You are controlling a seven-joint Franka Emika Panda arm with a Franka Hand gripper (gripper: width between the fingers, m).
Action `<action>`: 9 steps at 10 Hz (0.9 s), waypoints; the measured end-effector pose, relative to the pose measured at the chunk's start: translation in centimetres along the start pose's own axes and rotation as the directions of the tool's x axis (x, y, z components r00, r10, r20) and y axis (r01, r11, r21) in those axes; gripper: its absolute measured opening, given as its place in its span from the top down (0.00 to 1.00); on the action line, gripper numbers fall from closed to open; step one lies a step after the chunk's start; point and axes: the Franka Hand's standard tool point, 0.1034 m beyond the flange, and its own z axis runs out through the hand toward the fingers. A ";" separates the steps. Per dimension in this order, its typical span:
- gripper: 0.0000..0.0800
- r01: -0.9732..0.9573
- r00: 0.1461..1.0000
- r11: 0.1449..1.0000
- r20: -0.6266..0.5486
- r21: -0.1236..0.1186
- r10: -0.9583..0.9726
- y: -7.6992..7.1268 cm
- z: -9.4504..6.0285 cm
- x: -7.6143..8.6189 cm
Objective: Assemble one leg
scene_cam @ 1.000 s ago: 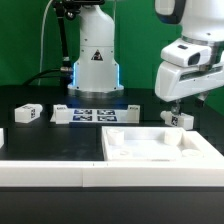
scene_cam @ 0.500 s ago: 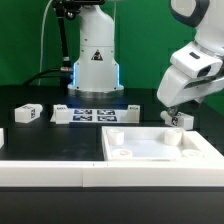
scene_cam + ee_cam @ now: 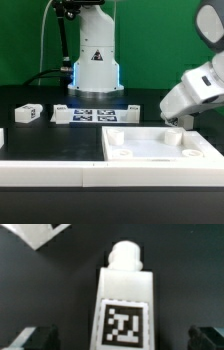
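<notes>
My fingers reach down beside the white square leg at its tag and closing would catch the leg, so it is now time to close on it.
In the wrist view a small white square leg (image 3: pixel 127 291) with a round peg at one end and a black-and-white tag lies on the black table. It lies between my gripper's (image 3: pixel 122 339) two dark fingertips (image 3: pixel 35 336). The jaws stand wide apart, with a gap on each side of the leg. In the exterior view my gripper (image 3: pixel 176 122) is low at the exterior view's right, just behind the white panel (image 3: pixel 125 138), and it hides part of that leg. A second tagged leg (image 3: pixel 28 113) lies at the exterior view's left.
The marker board (image 3: pixel 95 114) lies in front of the robot base (image 3: pixel 95 60). A white corner (image 3: pixel 40 235) shows at the edge of the wrist view. A white ledge (image 3: pixel 50 170) runs along the front.
The arm has tilted and come down toward the table at the exterior view's right. The gripper now covers part of the leg that showed there before. The other parts have not moved.
</notes>
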 end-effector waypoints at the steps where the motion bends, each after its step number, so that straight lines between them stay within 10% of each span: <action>1: 0.19 -0.004 0.999 1.000 0.039 0.004 0.004 0.0 0.0 0.1; 5: 0.19 -0.016 0.999 1.000 0.031 0.017 0.016 0.8 0.3 0.5; 9: 0.64 -0.019 1.000 1.000 0.025 0.017 0.018 0.8 0.2 0.6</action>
